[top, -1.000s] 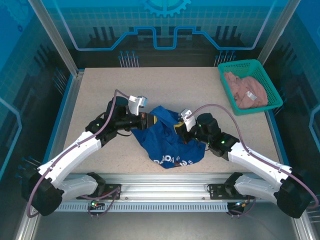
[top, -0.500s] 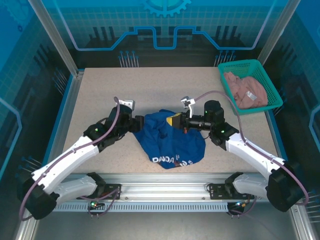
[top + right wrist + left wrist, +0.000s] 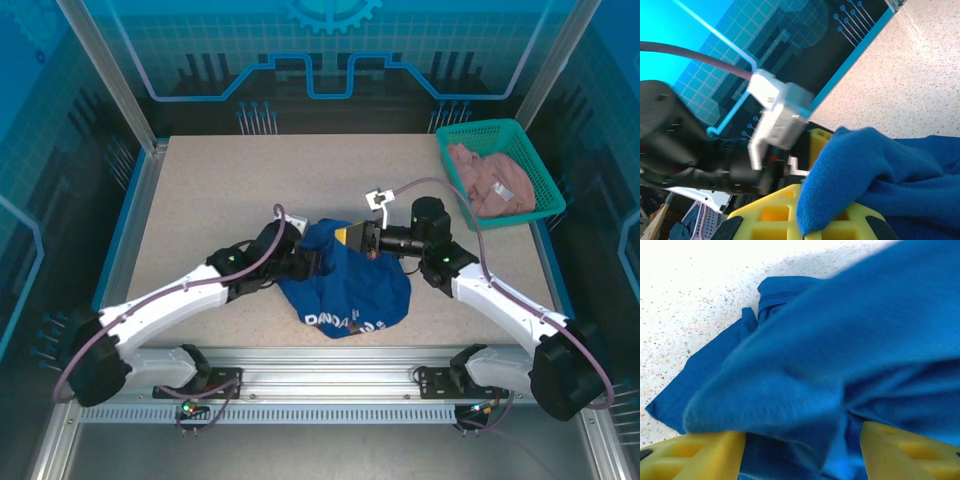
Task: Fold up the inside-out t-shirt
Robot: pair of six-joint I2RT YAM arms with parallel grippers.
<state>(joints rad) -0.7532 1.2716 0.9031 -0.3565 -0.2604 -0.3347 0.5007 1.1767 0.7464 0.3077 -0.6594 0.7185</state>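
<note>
Next, my left gripper should grab the t-shirt's loose side fold (image 3: 319, 263), away from my right gripper. That will spread it for folding.
The inside-out t-shirt (image 3: 350, 285) lies bunched at the table's near middle, royal blue with pale print (image 3: 345, 321) along its near edge. My left gripper (image 3: 308, 262) is pushed into the shirt's left side. In the left wrist view its yellow fingers (image 3: 695, 455) stand apart, with loose blue folds (image 3: 840, 355) lying across and between them; the left gripper (image 3: 802, 452) is open. My right gripper (image 3: 352, 237) is at the shirt's far edge, raised a little. In the right wrist view the right gripper (image 3: 810, 220) is shut on a blue fold of the shirt (image 3: 855, 170).
A green basket (image 3: 455, 180) at the table's far right corner holds a pinkish-beige garment (image 3: 495, 178). Bare speckled tabletop (image 3: 230, 190) stretches to the left and behind the shirt. A metal rail (image 3: 330, 375) runs along the near edge.
My left gripper opened, let go of the shirt and slid in low against its left side. The right gripper swung back and lifted the shirt's far edge, then held still.
</note>
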